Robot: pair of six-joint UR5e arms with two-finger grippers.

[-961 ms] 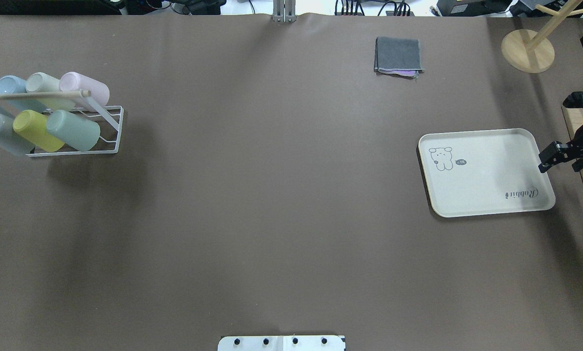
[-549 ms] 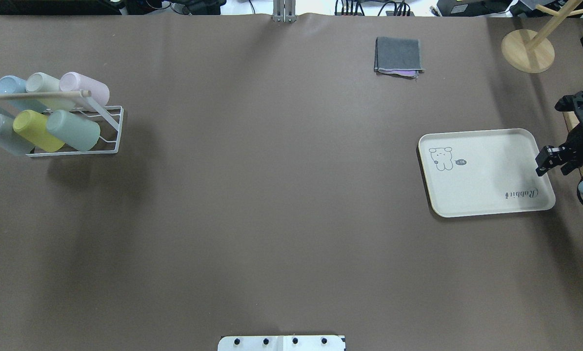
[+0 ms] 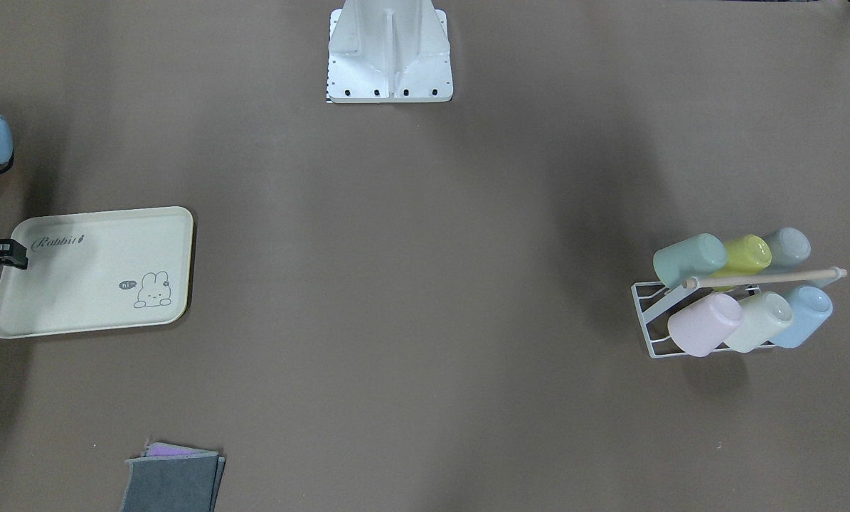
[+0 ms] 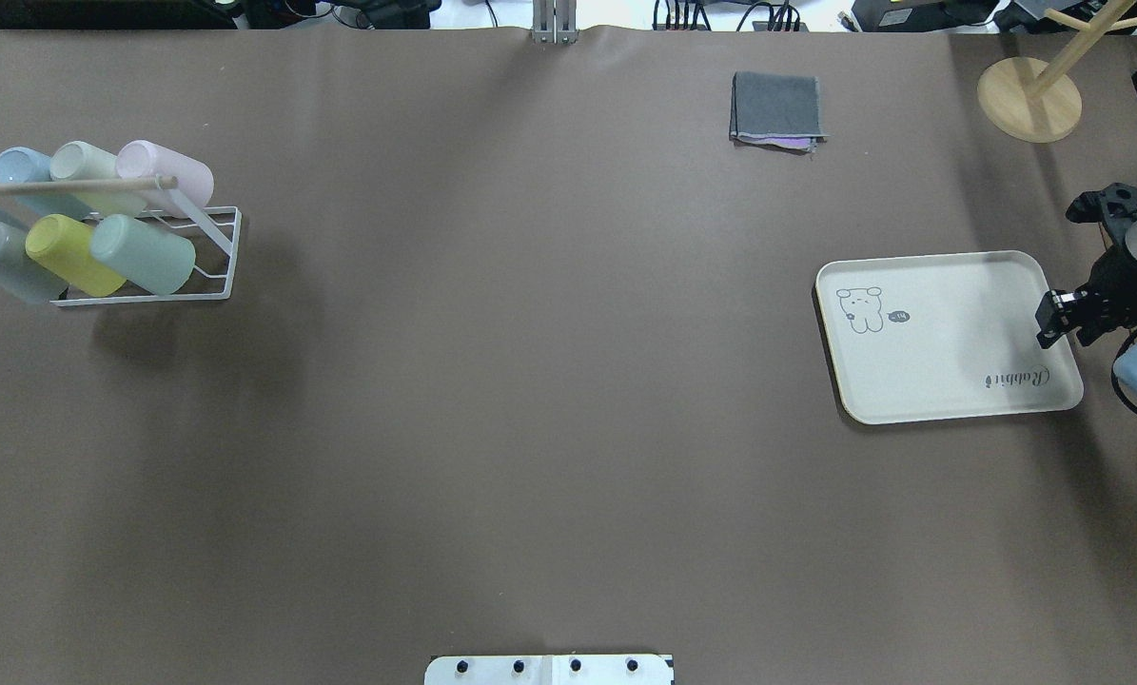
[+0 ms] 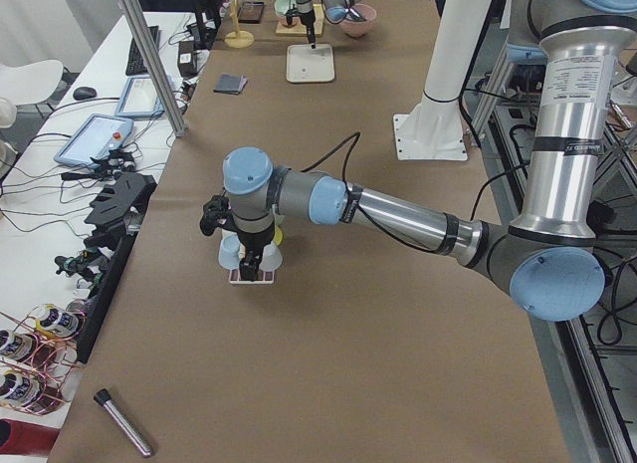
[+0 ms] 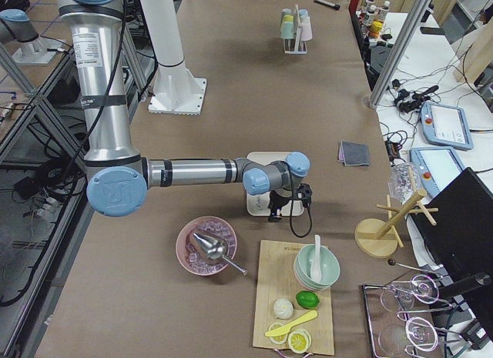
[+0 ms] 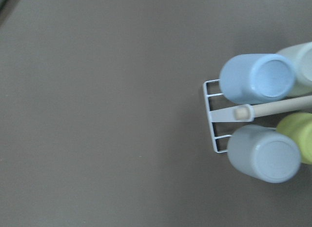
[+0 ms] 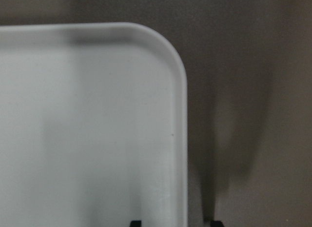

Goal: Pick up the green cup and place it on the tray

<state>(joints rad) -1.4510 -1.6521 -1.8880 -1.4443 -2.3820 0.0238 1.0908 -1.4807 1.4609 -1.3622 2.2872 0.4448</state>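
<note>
My right gripper grips the tray by its thin raised rim next. The tray's flat base spreads far wider than this gripper's open fingers.
The green cup (image 4: 143,254) lies tilted on the white wire rack (image 4: 216,285) at the table's far left, lower row, next to a yellow-green cup (image 4: 71,255). It also shows in the front view (image 3: 689,259). The cream tray (image 4: 949,381) with the bunny drawing lies at the right and holds nothing. My right gripper (image 4: 1049,320) is open, its jaws either side of the tray's right rim (image 8: 181,139). My left gripper (image 5: 251,269) hangs over bare table beside the rack; I cannot tell whether it is open or shut. The left wrist view shows only the rack's end cups.
The rack also holds blue (image 7: 256,78), grey (image 7: 263,154), pale whitish-green (image 4: 88,166) and pink (image 4: 164,171) cups under a wooden bar. A folded grey cloth (image 4: 777,109) and a wooden stand (image 4: 1029,95) are at the back right. A pink bowl (image 6: 206,246) and cutting board (image 6: 296,327) lie beyond the tray.
My right gripper has moved a little down, at the tray's right rim. The cups, rack and tray have not moved.
</note>
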